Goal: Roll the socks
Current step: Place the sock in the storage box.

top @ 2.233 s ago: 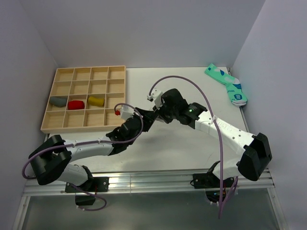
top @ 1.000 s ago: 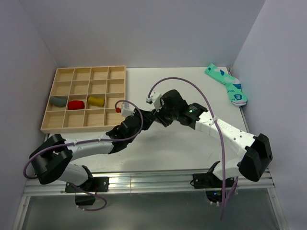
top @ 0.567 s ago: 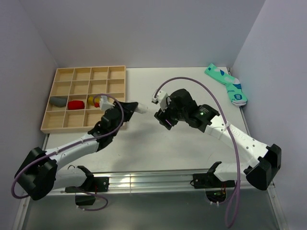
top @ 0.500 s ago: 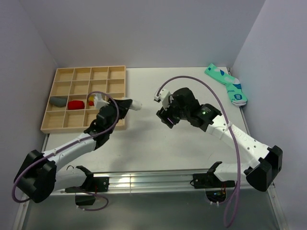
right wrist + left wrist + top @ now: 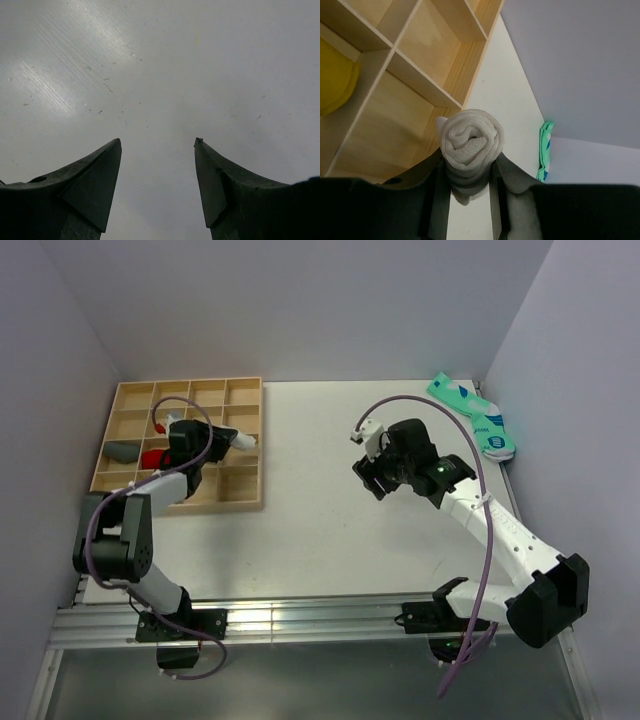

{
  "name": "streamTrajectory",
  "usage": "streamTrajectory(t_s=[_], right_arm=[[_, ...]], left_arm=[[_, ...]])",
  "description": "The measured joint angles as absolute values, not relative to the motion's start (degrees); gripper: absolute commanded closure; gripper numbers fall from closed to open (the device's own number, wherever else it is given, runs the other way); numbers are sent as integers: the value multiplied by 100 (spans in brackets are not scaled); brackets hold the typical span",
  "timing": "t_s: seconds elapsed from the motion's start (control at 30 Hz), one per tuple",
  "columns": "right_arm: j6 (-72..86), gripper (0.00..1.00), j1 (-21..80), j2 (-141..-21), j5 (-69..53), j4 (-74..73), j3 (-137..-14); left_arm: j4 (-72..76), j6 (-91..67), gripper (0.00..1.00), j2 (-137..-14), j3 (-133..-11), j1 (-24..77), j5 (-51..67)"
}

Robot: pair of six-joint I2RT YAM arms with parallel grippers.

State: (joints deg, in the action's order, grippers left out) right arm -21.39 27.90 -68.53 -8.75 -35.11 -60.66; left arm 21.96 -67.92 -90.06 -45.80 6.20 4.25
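The white sock hangs above the tray's outer rim, so it comes down into the section of the tray next, before my left gripper releases it.
A white sock, rolled into a tight bundle, sits between the fingers of my left gripper, which is shut on it. In the top view the left gripper holds the white roll above the right-hand compartments of the wooden tray. A mustard-yellow sock lies in a tray compartment to the left of the roll. My right gripper hovers over the bare table right of centre. It is open, with nothing between its fingers.
The tray has many square compartments. A grey bundle and a red bundle lie in its middle row. Teal patterned socks lie at the back right by the wall, and their edge shows in the left wrist view.
My left arm has swung left from the table's middle to over the tray, carrying the white roll. My right gripper opened partway and drew back to the right.
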Motion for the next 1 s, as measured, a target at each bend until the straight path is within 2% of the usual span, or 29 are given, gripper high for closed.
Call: streamTrajectory(t_s=[0.33,0.67,1.0], right_arm=[[-2241,32,2571,-6692,-1055,-3494,-6007],[-2248,32,2523,-6692,-1175,-3465,-5929],[-2296,32,2477,-6731,-1280,-3472,-5852]], left_arm=[[1839,-6753,100,-10562,-5531,506,921],[1046,-6639,100,-11161,-6300,484,867],[416,-6567,98,-11260,-6663,519,681]])
